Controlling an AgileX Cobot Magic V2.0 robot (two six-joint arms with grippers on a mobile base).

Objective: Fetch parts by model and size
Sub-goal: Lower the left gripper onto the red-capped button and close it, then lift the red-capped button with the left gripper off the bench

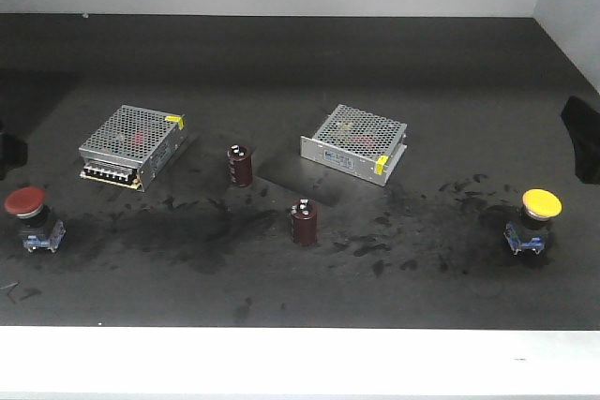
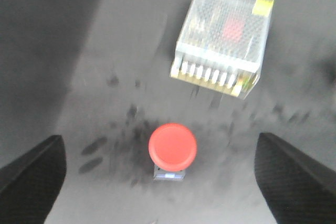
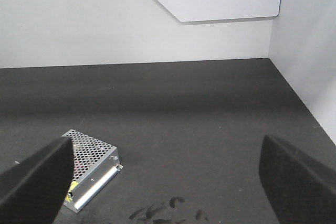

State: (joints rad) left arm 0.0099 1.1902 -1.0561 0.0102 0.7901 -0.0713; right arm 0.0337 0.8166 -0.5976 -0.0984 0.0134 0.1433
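The robot's left gripper will fetch the red part, and for that it will next take hold of the push-button switch by its black body below the red cap [image 1: 37, 222].
The red part [image 1: 25, 201], a mushroom-cap push button on a black-and-blue base, stands at the table's far left. The yellow part [image 1: 541, 203] stands at the far right. In the left wrist view the red part [image 2: 172, 147] is seen from above, centred between the two wide-apart fingers [image 2: 34, 174] of my left gripper [image 2: 157, 145], which is open and hovers above it without touching. My right gripper [image 3: 165, 145] is open too, with nothing held between its fingers [image 3: 296, 182]. Its dark edge [image 1: 581, 138] shows behind the yellow part.
Two silver perforated boxes [image 1: 131, 142] [image 1: 356, 142] lie mid-table, and two dark red capacitors [image 1: 240, 164] [image 1: 304, 222] stand between them. The left box [image 2: 223, 38] lies just beyond the red part. White walls bound the black mat at the back and right.
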